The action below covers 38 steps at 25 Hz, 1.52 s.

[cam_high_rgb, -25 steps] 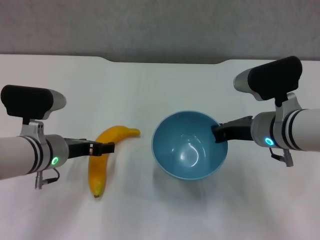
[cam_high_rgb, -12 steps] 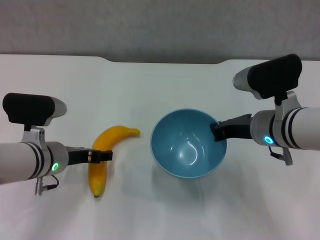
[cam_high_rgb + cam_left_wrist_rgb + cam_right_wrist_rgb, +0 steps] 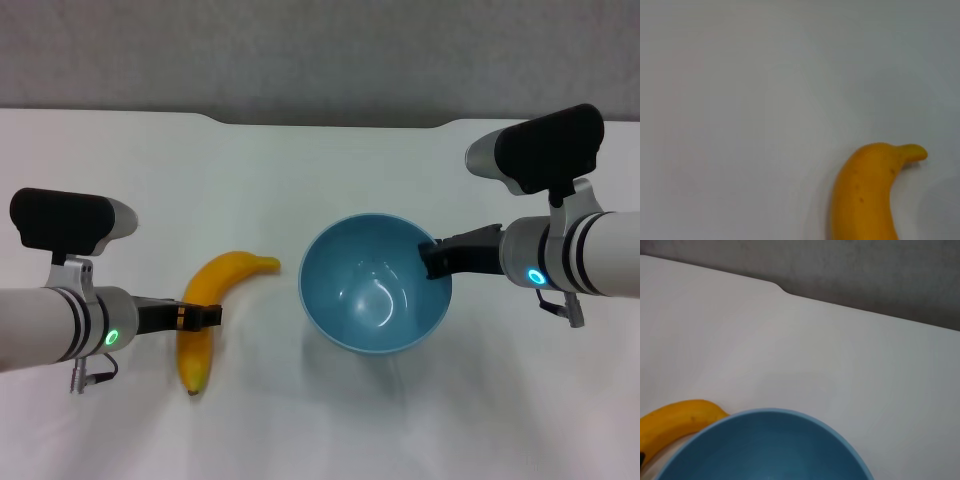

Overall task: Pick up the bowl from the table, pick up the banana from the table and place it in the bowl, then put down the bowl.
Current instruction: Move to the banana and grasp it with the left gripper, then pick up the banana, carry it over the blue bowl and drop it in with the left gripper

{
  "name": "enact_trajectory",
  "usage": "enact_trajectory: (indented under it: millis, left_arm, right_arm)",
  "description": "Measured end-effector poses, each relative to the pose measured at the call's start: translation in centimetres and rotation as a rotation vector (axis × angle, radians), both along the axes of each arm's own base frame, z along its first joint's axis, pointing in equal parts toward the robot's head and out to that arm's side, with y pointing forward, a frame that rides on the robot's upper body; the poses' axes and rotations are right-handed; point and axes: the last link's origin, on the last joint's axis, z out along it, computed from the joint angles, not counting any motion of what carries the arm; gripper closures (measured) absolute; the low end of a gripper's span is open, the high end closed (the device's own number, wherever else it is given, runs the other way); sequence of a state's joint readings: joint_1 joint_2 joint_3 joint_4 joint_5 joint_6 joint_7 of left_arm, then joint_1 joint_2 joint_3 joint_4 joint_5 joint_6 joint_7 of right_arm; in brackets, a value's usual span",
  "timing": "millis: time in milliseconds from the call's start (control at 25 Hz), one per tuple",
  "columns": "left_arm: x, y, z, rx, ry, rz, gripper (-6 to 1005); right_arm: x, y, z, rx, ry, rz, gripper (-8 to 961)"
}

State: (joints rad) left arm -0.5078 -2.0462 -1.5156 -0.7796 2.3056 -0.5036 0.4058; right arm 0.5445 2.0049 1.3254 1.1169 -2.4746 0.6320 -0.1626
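Observation:
The left gripper's fingers are on both sides of the banana's middle [image 3: 203, 293], and a yellow-orange strip [image 3: 181, 318] shows between them. The left gripper should close on the banana now, as it would hold it.
The light blue bowl [image 3: 375, 298] hangs a little above the white table [image 3: 300, 170], with its shadow under it. My right gripper [image 3: 428, 262] is shut on the bowl's right rim. The bowl's rim also shows in the right wrist view [image 3: 765, 450]. The yellow-orange banana [image 3: 215, 280] lies on the table left of the bowl, stem toward the bowl, dark tip near me. My left gripper [image 3: 205, 317] is over the banana's middle, reaching in from the left. The banana's stem end also shows in the left wrist view [image 3: 865, 195] and in the right wrist view [image 3: 675, 425].
The table's far edge has a shallow notch [image 3: 330, 123], with a grey wall behind it. Bare white tabletop lies around the banana and the bowl.
My left gripper has moved down the banana toward its middle, nearer to me. The bowl has shifted slightly up and left in my right gripper. The banana has not moved.

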Motion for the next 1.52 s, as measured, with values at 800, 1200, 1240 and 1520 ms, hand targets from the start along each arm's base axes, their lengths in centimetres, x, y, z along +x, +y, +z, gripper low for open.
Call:
enact_trajectory:
  millis: [800, 1200, 1240, 1520]
  left_arm:
    - [1.8, 0.0, 2.3, 0.043, -0.074, -0.040, 475]
    - [7.2, -1.5, 5.4, 0.048, -0.245, -0.183, 474]
    - [7.7, -1.7, 5.3, 0.033, -0.267, -0.197, 475]
    - [10.2, -2.3, 4.0, -0.072, -0.354, -0.271, 469]
  right_arm:
    - [1.0, -0.3, 0.0, 0.004, 0.001, -0.024, 911]
    - [1.5, -0.4, -0.5, -0.007, -0.010, -0.034, 911]
    - [1.4, -0.3, -0.6, -0.007, -0.010, -0.032, 911]
    - [0.4, 0.0, -0.9, -0.010, -0.003, -0.005, 911]
